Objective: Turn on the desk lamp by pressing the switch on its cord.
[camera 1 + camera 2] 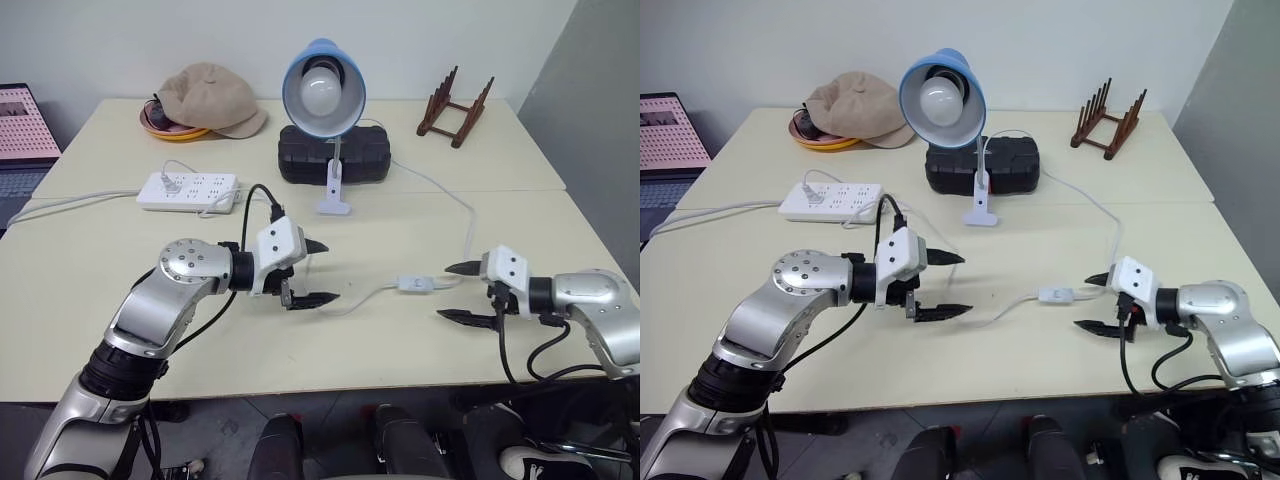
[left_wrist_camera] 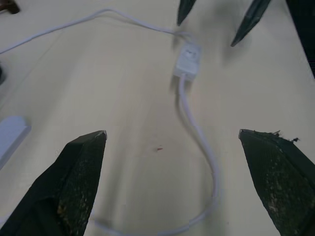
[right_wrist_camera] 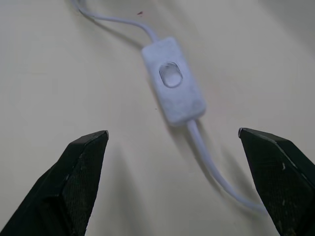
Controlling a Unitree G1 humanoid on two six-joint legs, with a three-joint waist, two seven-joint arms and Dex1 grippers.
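Note:
My right gripper picks up the switch by its cord-end housing (image 3: 184, 109) next, since this leaves the switch's rocker button (image 3: 171, 74) free to press.
The desk lamp (image 1: 323, 90) stands at the table's middle back, its light-blue shade and white bulb facing me, unlit. Its thin white cord (image 1: 455, 200) runs forward to the small white switch (image 1: 412, 284), which lies flat on the table. My right gripper (image 1: 452, 292) is open, its fingertips just right of the switch and pointing left at it; the switch (image 3: 173, 80) lies ahead of the open jaws. My left gripper (image 1: 322, 272) is open too, a little left of the switch and pointing right, with the cord (image 2: 197, 132) and the switch (image 2: 187, 60) ahead of it.
A white power strip (image 1: 190, 190) lies at the left, a black case (image 1: 334, 155) sits behind the lamp base, a beige cap (image 1: 210, 98) rests on a plate at the back left, and a wooden rack (image 1: 456, 107) stands back right. A laptop (image 1: 25, 130) is at the far left.

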